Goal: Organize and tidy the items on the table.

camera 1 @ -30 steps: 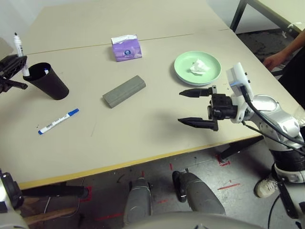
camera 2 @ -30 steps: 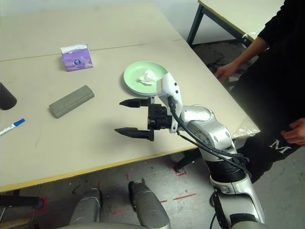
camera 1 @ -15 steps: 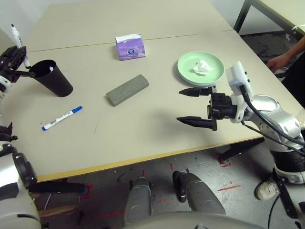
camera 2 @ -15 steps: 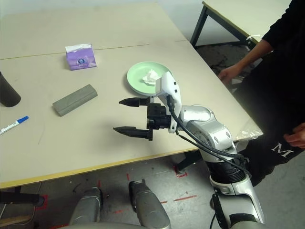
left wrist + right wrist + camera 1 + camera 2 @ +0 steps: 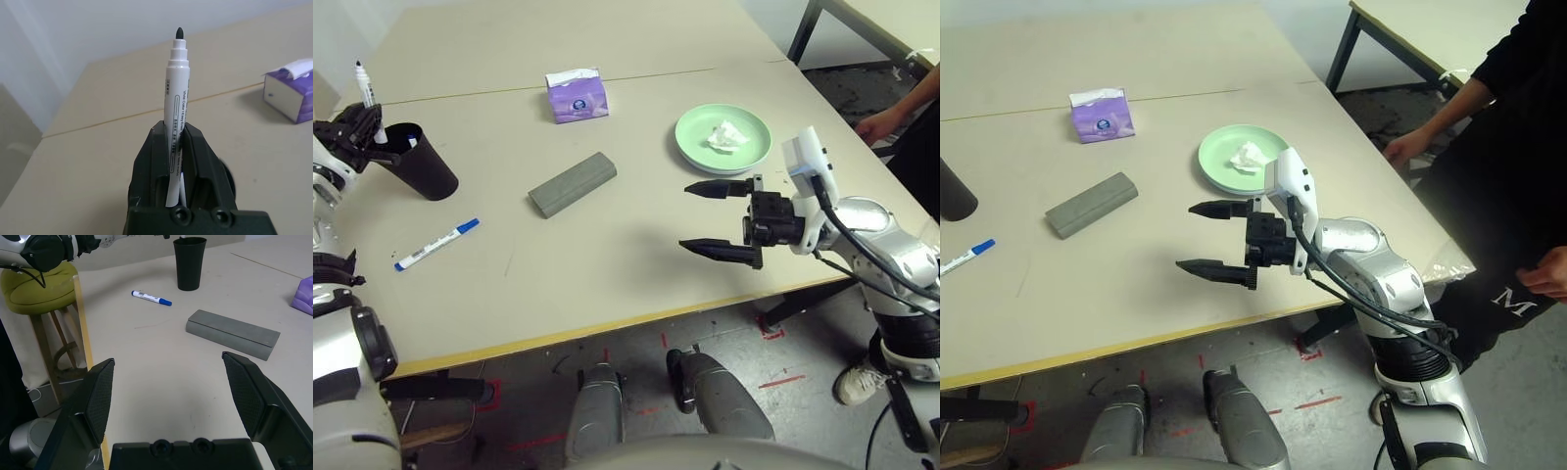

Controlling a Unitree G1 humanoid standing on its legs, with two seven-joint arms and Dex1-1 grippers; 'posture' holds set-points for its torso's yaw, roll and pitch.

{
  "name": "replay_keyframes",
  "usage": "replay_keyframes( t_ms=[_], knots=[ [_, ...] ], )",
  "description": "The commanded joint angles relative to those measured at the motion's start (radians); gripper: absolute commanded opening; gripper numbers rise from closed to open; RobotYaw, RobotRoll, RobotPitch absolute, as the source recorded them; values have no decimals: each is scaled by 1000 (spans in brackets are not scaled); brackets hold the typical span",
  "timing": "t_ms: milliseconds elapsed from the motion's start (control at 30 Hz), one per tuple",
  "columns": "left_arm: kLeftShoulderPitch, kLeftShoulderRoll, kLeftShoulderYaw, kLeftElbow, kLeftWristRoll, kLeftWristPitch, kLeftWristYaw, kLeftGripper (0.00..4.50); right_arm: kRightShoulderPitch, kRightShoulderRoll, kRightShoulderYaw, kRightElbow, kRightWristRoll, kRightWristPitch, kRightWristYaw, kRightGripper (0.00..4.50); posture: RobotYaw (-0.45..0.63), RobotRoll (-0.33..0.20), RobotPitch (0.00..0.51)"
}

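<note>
The black-tipped marker is upright with its lower end (image 5: 381,137) over the black cup's opening (image 5: 404,139), so it is time for my left gripper to open now.
My left gripper (image 5: 357,127) is shut on a white marker with a black tip (image 5: 176,107), holding it upright at the far left. The marker's lower end is at the rim of the black cup (image 5: 416,164). Another white marker with a blue cap (image 5: 435,245) lies flat on the table (image 5: 607,264), in front of the cup. The grey glasses case (image 5: 572,184) lies mid-table and the purple tissue box (image 5: 575,96) stands behind it. A crumpled tissue (image 5: 726,135) rests in the light-green plate (image 5: 690,132). My right gripper (image 5: 685,216) hovers wide open near the front edge, holding nothing.
A person in black (image 5: 1498,147) stands at the right, one hand (image 5: 1402,150) on the table's edge. Another table (image 5: 1430,29) stands at the back right. A stool with a yellow-green cushion (image 5: 39,284) is beside the table's left end.
The view has shifted slightly. My left gripper still holds the marker by the cup's rim, and my right gripper stays open in the same place.
</note>
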Motion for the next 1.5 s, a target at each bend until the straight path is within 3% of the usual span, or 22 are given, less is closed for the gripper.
replay_keyframes(
  t_ms=[33,400,433,567,733,967,1100,1233,1500],
  knots=[
    [21,3,9,14,2,-7,12,616,-3,-13,-11,-9,7,11,2,4500,-130,0,192],
    [33,-4,16,-19,-19,-3,1,4340,-14,-16,-11,0,5,10,1,4500,-129,0,190],
    [31,-2,16,-26,-23,1,-8,4460,-14,-15,-11,2,5,9,2,4500,-128,0,192],
    [25,15,17,-56,-38,28,-52,4460,-13,-16,-10,6,6,5,10,4500,-129,0,192],
    [16,90,28,-129,-94,147,-209,4460,-2,-20,-5,5,8,-10,44,4500,-127,0,191],
    [97,201,34,-295,-176,303,-469,4460,13,-11,18,26,-11,-41,83,4500,-101,0,189],
    [241,276,74,-453,-264,431,-680,4460,11,3,48,64,-81,-73,50,4500,-90,0,188],
    [374,321,130,-556,-307,508,-794,4460,11,21,54,92,-130,-92,4,4500,-85,0,186],
    [587,359,192,-629,-264,485,-896,4460,25,50,43,78,-142,-80,-56,4500,-95,0,183]
  ],
)
